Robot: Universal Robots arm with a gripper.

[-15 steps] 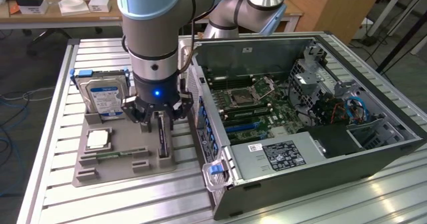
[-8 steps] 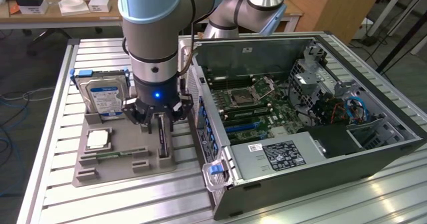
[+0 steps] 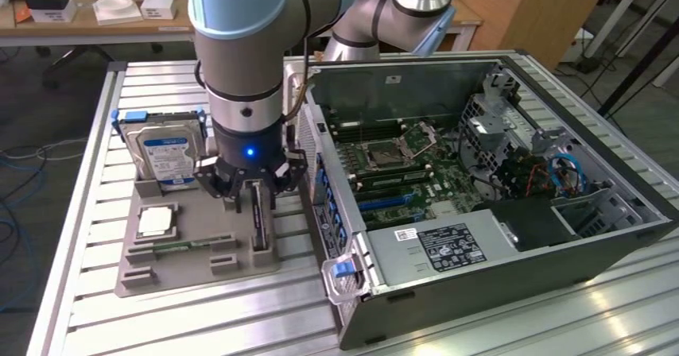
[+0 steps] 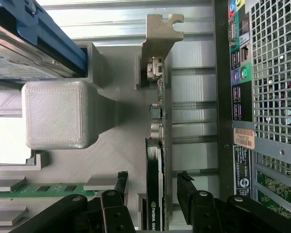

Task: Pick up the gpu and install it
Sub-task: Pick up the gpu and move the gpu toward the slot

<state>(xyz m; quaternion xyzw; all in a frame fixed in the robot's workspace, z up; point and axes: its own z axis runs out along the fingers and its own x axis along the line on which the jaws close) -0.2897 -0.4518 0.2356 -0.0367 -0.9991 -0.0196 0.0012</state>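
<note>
My fingers straddle the GPU's near end (image 3: 257, 205) and should close there.
The gpu (image 3: 260, 227) stands on edge in a slot of the grey holder tray (image 3: 202, 280), at the side nearest the computer case. In the wrist view the gpu (image 4: 155, 160) runs away from the camera as a thin dark card, and its silver end bracket (image 4: 160, 34) is at the far end. My gripper (image 3: 253, 193) hangs straight above the card. My gripper (image 4: 153, 187) is open, with one black finger (image 4: 120, 183) on each side of the card's near end. A gap shows between each finger and the card.
A hard drive (image 3: 170, 153) with a blue label stands upright at the tray's far end. A processor (image 3: 157, 221) and a memory stick (image 3: 180, 245) lie in the tray. The open computer case (image 3: 478, 173) sits close beside the tray on the slatted metal table.
</note>
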